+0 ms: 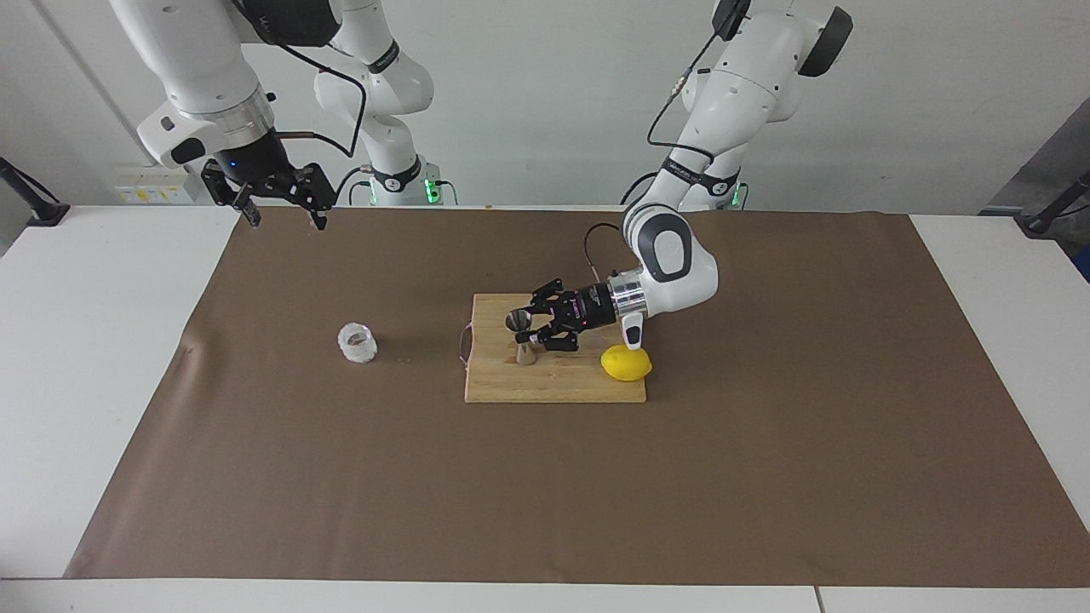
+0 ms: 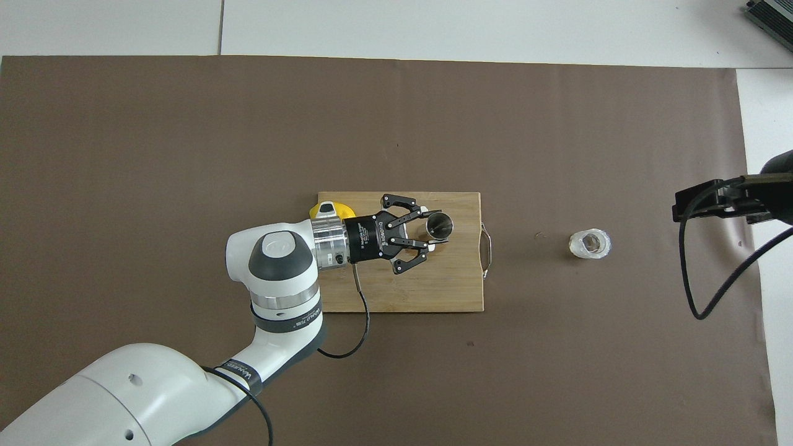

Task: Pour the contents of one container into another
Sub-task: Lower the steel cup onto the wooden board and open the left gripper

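The steel jigger's lower end is down at the wooden board in the overhead view, so I should open my left gripper now.
A small steel jigger (image 1: 521, 339) stands slightly tilted over the wooden cutting board (image 1: 553, 387), at or just above its surface. My left gripper (image 1: 533, 339) is shut on its narrow waist, reaching in sideways. In the overhead view the jigger's open mouth (image 2: 440, 226) shows just past the left gripper (image 2: 432, 234). The squat whitish cup (image 1: 358, 343) stands alone on the brown mat toward the right arm's end, also visible from overhead (image 2: 590, 244). My right gripper (image 1: 287, 223) hangs open high above the mat's edge, well apart from the cup.
A yellow lemon (image 1: 626, 363) lies at the board's corner toward the left arm's end, under the left wrist. The board (image 2: 403, 291) has a metal handle on the side facing the cup. Brown mat (image 1: 766, 477) covers most of the table.
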`<state>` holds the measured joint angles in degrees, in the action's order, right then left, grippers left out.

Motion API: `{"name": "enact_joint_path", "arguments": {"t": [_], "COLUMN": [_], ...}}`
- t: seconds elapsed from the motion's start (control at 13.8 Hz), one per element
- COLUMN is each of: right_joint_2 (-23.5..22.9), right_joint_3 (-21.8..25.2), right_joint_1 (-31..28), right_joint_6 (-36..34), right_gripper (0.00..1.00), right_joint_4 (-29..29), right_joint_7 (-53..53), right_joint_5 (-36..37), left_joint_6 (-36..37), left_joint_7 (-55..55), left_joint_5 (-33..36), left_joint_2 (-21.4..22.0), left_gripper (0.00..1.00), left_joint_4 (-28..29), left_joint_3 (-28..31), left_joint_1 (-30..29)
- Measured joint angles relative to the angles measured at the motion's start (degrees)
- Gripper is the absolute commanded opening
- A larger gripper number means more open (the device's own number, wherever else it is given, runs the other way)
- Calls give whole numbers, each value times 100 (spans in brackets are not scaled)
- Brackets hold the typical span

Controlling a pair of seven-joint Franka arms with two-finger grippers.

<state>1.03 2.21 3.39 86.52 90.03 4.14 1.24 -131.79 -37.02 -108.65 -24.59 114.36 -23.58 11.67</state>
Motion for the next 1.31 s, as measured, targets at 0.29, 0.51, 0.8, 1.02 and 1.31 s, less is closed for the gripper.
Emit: {"name": "enact_joint_path", "arguments": {"t": [0.29,0.51,0.8,1.02,1.31], "right_joint_2": [0,0,0,0,0], "right_joint_3": [0,0,0,0,0], "right_joint_1": [0,0,0,0,0], "right_joint_6": [0,0,0,0,0], "right_gripper": [100,100,100,100,100], "right_joint_4": [0,0,0,0,0], "right_joint_7": [0,0,0,0,0], "right_joint_5": [0,0,0,0,0], "left_joint_6": [-38,-141,-160,-161,-141], "left_joint_7": [97,340,382,392,393], "left_joint_5": [-13,-16,-13,-2,144], "left_joint_2": [1,2,8,70,162], "left_gripper": [63,98,100,100,100], "left_joint_4": [8,13,12,5,6], "left_joint_3": [6,11,72,126,130], "left_joint_1": [12,12,0,-73,-314]}}
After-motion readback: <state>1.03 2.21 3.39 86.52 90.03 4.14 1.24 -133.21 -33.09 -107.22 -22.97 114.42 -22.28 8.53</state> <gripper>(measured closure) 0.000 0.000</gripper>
